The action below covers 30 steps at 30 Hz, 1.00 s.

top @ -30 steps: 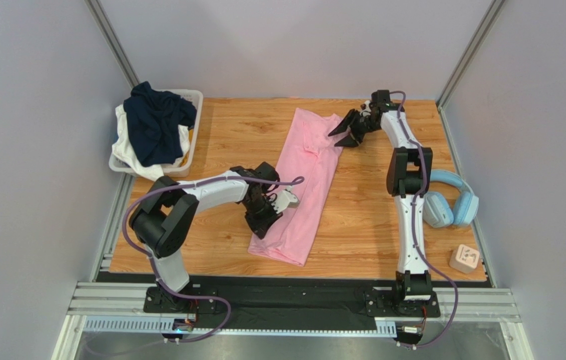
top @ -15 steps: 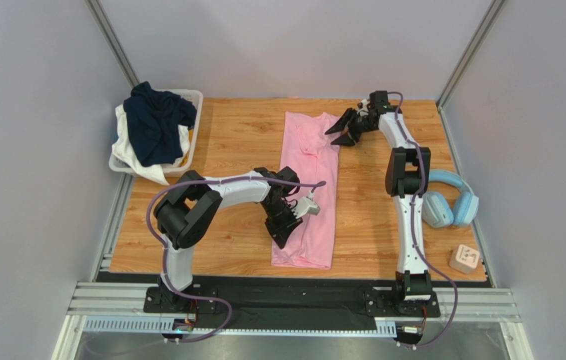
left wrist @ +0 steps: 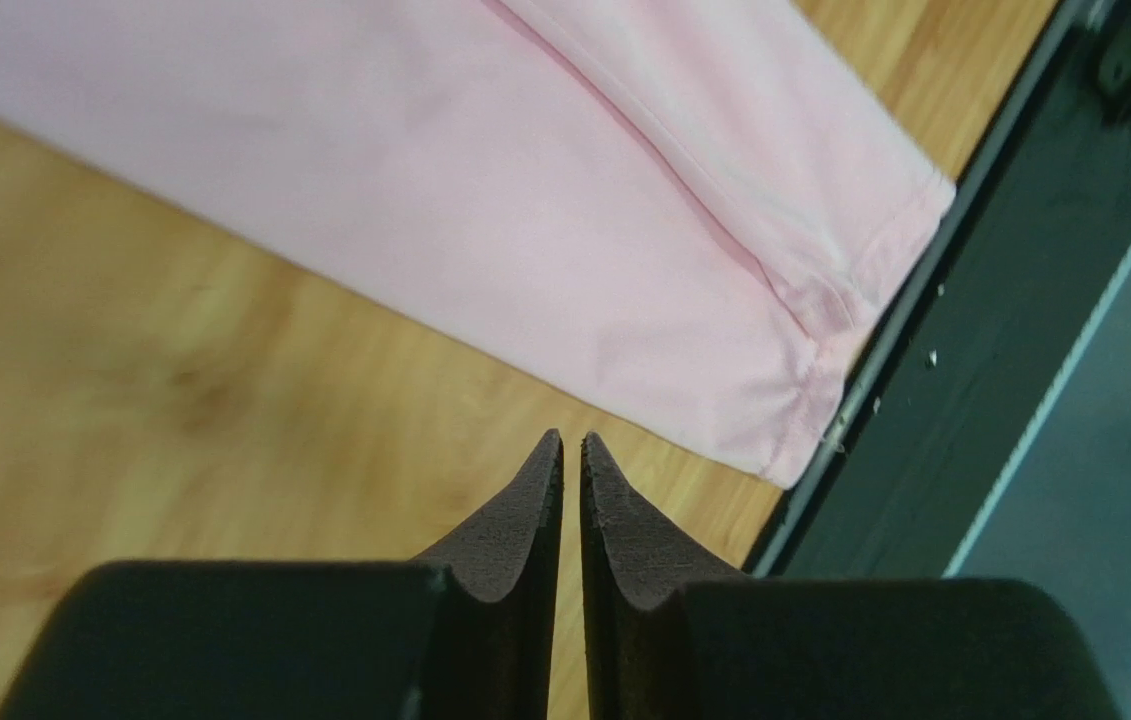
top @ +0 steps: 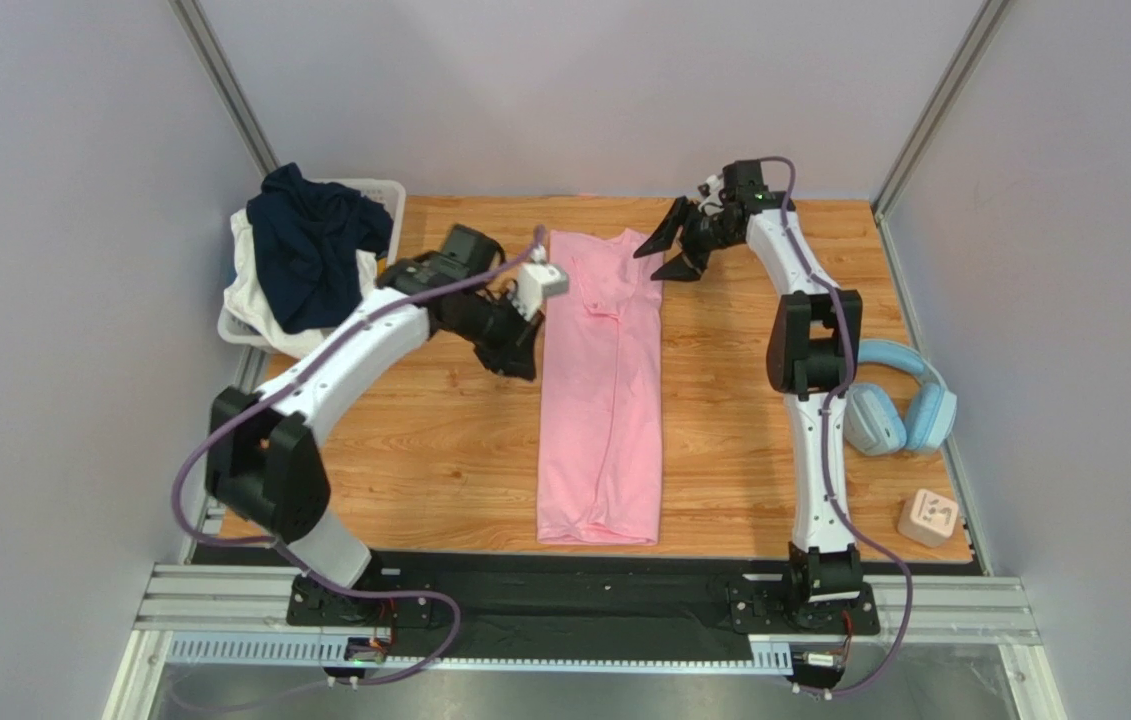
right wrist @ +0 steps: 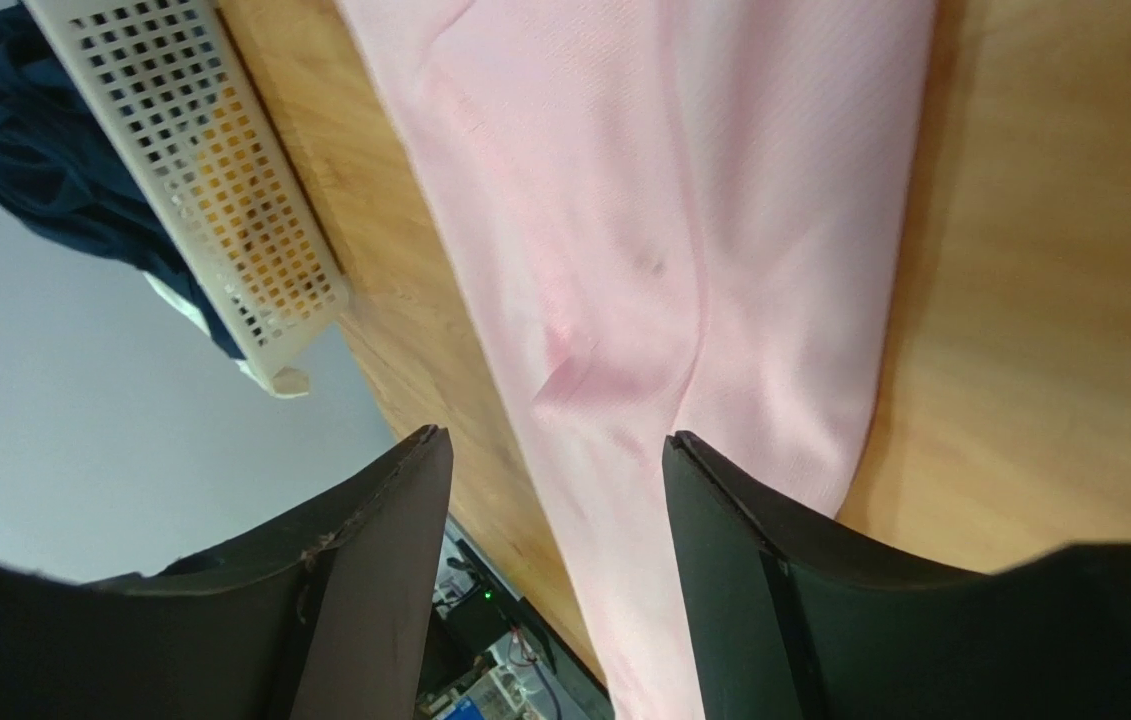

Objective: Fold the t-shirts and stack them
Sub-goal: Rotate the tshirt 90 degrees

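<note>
The pink t-shirt would stay where it is if I lifted my left gripper now, because my left gripper's shut fingers have only wood under them.
The light pink t-shirt lies as a long narrow strip running from the far side of the table to its near edge. It also shows in the left wrist view and the right wrist view. The dark navy t-shirt is heaped in the white basket. My left gripper hovers beside the pink strip's upper left edge, shut, with nothing between its fingers. My right gripper stands open over the strip's far right corner, holding nothing.
Light blue headphones and a small beige block lie at the right edge. A white cloth hangs out of the basket under the navy shirt. The black rail borders the table's near edge.
The pink shirt went from slanted to straight. My left gripper left its lower part and swung up to its upper left side. My right gripper shifted slightly left and opened wider.
</note>
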Available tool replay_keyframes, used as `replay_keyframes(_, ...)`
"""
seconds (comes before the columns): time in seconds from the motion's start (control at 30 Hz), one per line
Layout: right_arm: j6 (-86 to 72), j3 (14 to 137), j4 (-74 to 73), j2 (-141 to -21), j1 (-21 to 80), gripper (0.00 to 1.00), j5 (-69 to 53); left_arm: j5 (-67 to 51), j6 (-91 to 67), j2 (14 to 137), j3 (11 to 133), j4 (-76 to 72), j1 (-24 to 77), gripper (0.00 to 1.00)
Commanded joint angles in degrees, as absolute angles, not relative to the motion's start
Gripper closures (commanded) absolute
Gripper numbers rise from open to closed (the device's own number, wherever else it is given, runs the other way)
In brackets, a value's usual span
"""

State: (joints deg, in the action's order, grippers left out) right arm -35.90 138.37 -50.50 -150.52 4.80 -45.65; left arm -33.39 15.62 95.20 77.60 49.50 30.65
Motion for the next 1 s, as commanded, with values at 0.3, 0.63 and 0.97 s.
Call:
replay_keyframes(0.3, -33.48, 97.94, -38.51, -122.96, 9.66, 0.43, -47.98, -29.62, 10.55, 80.34, 74.71, 47.73, 24.61, 0.85)
replay_keyframes(0.63, -36.38, 93.7, -32.62, -127.0, 12.22, 0.46, -51.77, -28.56, 11.69, 80.24, 71.98, 47.37, 24.7, 0.85)
replay_keyframes(0.97, -38.41, 78.51, -24.88, -129.99, 13.53, 0.49, -51.77, -28.21, 12.04, 80.07, 72.07, 47.37, 24.7, 0.85)
